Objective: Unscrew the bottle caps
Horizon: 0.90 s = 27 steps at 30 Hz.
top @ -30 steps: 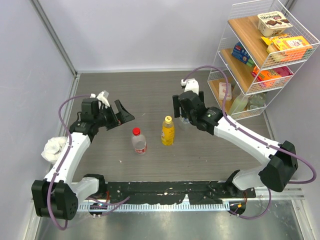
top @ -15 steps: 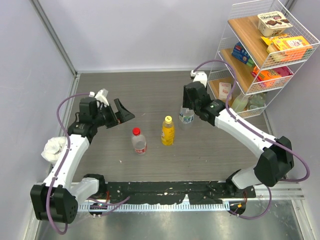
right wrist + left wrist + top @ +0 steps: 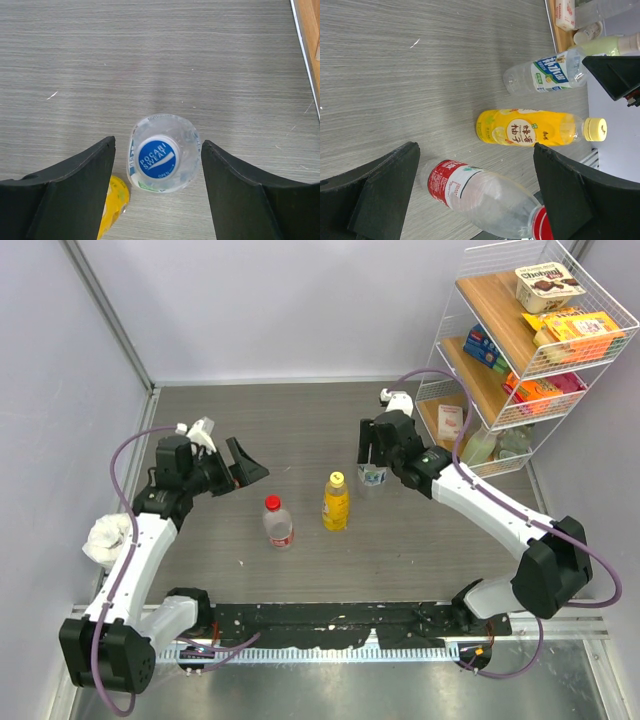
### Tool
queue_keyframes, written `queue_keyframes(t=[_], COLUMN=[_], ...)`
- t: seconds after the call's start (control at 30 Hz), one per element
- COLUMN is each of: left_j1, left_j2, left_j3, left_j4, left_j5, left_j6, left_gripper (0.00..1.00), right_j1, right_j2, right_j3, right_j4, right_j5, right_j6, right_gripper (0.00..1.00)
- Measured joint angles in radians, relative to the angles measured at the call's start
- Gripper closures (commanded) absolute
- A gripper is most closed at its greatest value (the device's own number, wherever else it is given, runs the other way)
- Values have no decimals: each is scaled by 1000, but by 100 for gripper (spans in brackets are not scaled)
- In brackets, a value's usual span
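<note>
My right gripper's finger hides the white-blue cap and reaches down to the blue-label bottle, so it is time to close. Closing now would catch the cap.
Three bottles stand upright in the middle of the table. The red-label bottle carries a red cap; the left wrist view shows this bottle and its cap. The yellow bottle has a yellow cap. On the blue-label bottle sits a white-blue cap. My right gripper hangs directly above that cap, open, its fingers either side of the bottle without touching it. My left gripper is open, left of the red-label bottle and apart from it.
A wire shelf rack with food packages stands at the back right, close behind my right arm. A crumpled white cloth lies at the table's left edge. Walls close the left and back sides.
My right wrist has swung back and to the right, uncovering the blue-label bottle, and now sits above its cap. The left arm has barely moved.
</note>
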<state>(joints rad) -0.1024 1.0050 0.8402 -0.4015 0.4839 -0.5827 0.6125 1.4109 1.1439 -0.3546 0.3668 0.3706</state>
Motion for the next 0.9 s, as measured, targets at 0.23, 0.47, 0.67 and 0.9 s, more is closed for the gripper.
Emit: queue_keyframes(t=[0.23, 0.47, 0.67, 0.9], left_j1=[0, 0, 0, 0], left_j2=[-22, -57, -99, -122], left_j3=[0, 11, 80, 217], left_j4=[-8, -38, -51, -52], left_j5=[0, 3, 28, 71], left_j6=[0, 10, 15, 34], left_gripper=[0, 0, 0, 0], right_j1=[0, 0, 0, 0], right_j2=[-4, -2, -2, -11], right_j3=[-11, -18, 18, 268], right_j4=[23, 40, 2, -82], right_j5=[20, 34, 34, 11], right_j6=[0, -5, -22, -80], right_gripper=[52, 88, 95, 96])
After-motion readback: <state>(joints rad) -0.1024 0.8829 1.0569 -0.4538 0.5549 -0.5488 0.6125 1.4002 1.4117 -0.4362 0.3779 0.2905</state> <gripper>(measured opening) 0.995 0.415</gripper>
